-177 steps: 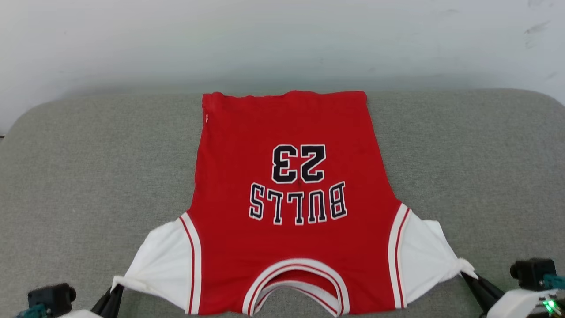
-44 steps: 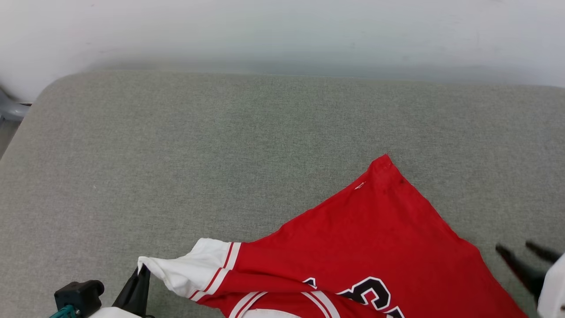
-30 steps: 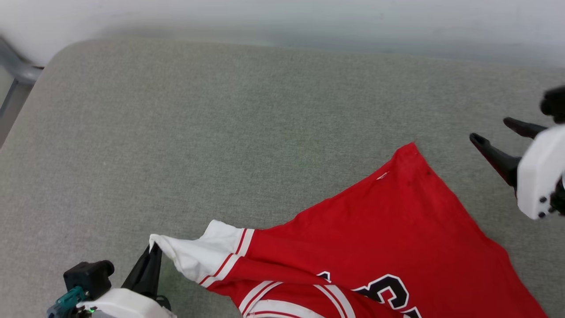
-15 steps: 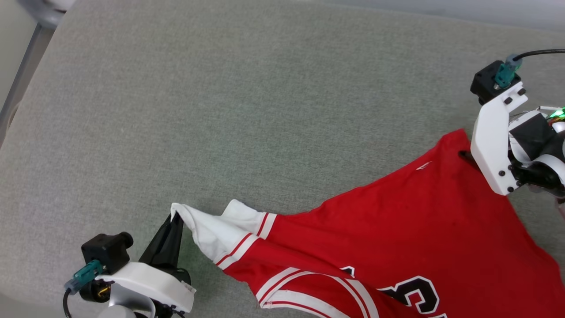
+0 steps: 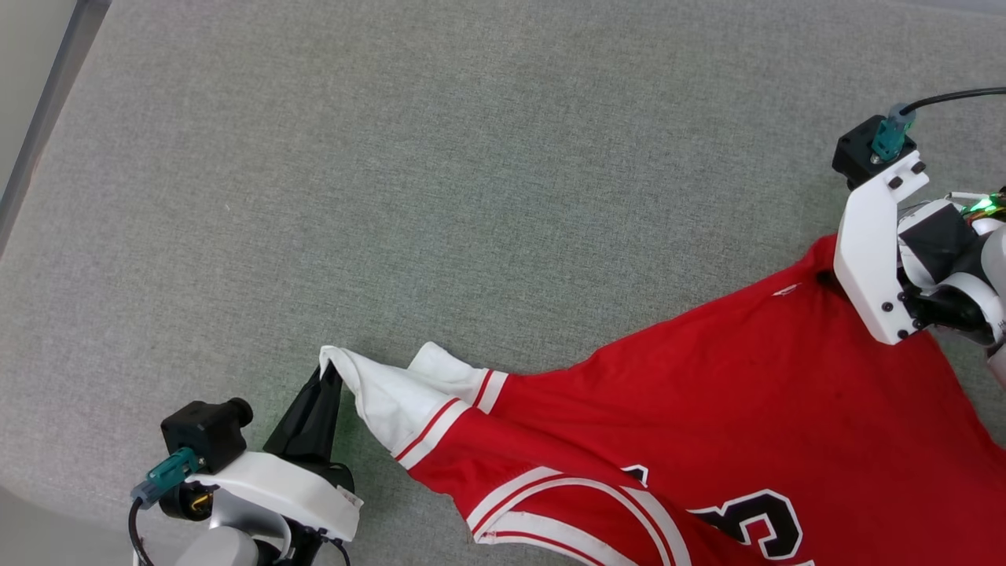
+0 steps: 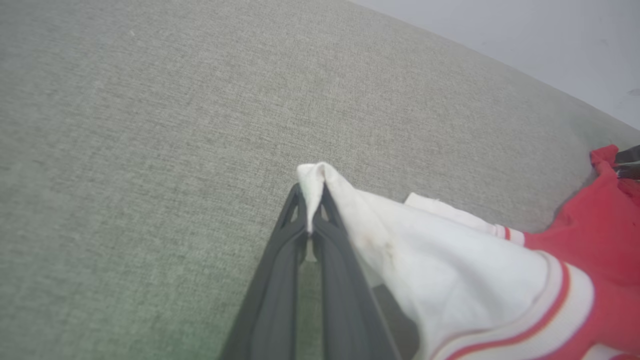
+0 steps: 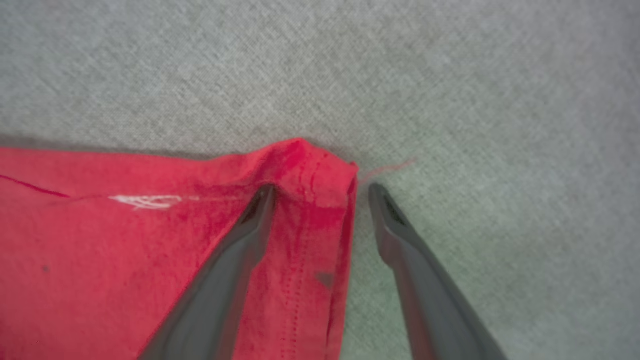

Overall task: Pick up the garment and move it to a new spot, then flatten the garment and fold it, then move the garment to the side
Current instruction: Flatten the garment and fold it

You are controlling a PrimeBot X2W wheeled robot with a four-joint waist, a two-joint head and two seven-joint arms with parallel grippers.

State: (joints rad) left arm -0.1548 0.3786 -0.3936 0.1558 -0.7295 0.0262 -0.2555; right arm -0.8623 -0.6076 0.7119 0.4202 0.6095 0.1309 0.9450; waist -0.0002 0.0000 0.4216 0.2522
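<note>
My right gripper grabs the garment by its red hem corner next. That hem corner puckers up while the garment's cloth beside it lies flat.
The garment, a red jersey with white sleeves and black lettering, lies slanted across the lower right of the grey cushion. My left gripper is shut on the tip of a white sleeve, which is pinched between its dark fingers. My right gripper stands open at the garment's red hem corner, one finger on the cloth and the other on the cushion beside the edge. In the head view its white wrist mount hides one of the fingertips; the other shows dark on the red cloth.
The grey fabric cushion spreads wide to the left and far side of the garment. Its left edge shows at the upper left, with a pale wall beyond the far edge.
The camera has tilted down and shifted. My right gripper came down from above the cushion onto the hem corner. The left gripper keeps its hold on the sleeve.
</note>
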